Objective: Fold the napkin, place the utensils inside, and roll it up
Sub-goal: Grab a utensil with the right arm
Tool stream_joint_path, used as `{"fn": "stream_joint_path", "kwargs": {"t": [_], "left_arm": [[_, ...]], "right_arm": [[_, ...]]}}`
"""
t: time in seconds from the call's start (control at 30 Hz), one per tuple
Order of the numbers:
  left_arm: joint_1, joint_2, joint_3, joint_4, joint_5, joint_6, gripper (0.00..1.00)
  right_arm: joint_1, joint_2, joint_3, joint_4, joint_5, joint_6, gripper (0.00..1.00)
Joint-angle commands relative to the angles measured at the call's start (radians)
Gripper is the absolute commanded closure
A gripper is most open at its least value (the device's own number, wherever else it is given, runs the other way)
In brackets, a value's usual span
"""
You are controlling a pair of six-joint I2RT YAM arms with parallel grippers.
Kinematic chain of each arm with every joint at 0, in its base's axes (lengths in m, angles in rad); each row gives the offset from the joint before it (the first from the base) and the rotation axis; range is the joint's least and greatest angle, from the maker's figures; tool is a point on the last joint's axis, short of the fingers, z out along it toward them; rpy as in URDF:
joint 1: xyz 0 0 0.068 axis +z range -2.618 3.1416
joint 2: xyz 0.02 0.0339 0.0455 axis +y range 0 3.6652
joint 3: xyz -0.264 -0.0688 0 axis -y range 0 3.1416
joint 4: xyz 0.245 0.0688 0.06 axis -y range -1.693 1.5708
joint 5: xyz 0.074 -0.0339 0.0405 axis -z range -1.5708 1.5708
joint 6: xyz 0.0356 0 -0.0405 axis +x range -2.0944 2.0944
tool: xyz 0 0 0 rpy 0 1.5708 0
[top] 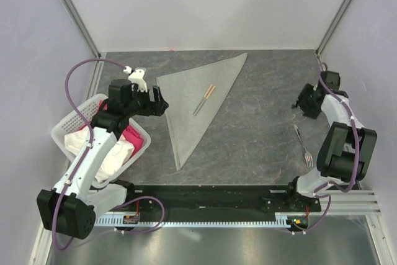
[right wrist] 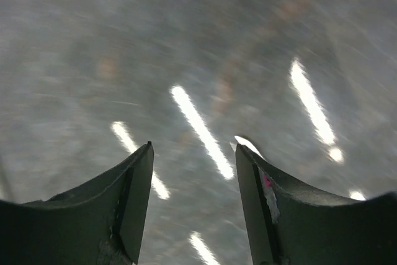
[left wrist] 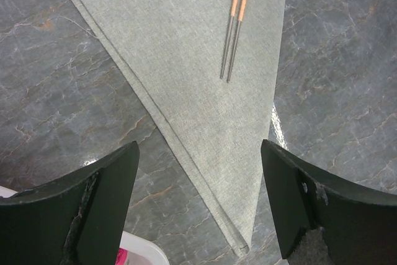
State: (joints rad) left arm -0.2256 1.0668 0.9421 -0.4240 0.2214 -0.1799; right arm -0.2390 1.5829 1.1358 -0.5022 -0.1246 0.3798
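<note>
The fork should lie flat beside the sticks, so my right gripper will next grab the metal fork (top: 303,144) by the narrow middle of its handle.
The grey-green napkin (top: 186,113) lies flat in the middle of the table, folded into a long triangle. Two thin sticks with orange ends, the utensils (top: 204,99), rest side by side on it. A metal fork (top: 303,144) lies on the bare table at the right. My left gripper (top: 160,102) hovers open over the napkin's left corner. In the left wrist view the napkin (left wrist: 186,60) tapers to a point between the wide-apart fingers (left wrist: 198,147), and the sticks (left wrist: 234,26) lie further out. My right gripper (top: 302,105) is at the far right beyond the fork, open (right wrist: 193,148) over blurred tabletop with nothing between its fingers.
A white basket (top: 68,125) holding white and pink cloths stands at the left, beside the left arm; its rim (left wrist: 139,249) shows under the left fingers. Walls close the table on three sides. The arms' base rail runs along the near edge.
</note>
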Motion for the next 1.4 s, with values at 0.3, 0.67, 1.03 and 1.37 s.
{"fn": "stream_joint_path", "kwargs": {"t": [0.3, 0.67, 1.03, 1.37], "left_arm": [[0.003, -0.016, -0.005, 0.028, 0.039, -0.024, 0.13], [-0.004, -0.016, -0.002, 0.027, 0.045, -0.024, 0.13], [-0.008, -0.018, -0.002, 0.027, 0.042, -0.026, 0.13], [-0.008, -0.019, -0.002, 0.027, 0.03, -0.026, 0.13]], "right_arm": [[-0.075, -0.057, -0.24, -0.099, 0.256, -0.11, 0.34], [-0.092, 0.04, -0.254, -0.13, 0.148, -0.113, 0.43], [-0.083, 0.019, -0.268, -0.108, 0.039, -0.079, 0.72], [0.104, 0.051, -0.263, 0.011, -0.063, 0.082, 0.94]]}}
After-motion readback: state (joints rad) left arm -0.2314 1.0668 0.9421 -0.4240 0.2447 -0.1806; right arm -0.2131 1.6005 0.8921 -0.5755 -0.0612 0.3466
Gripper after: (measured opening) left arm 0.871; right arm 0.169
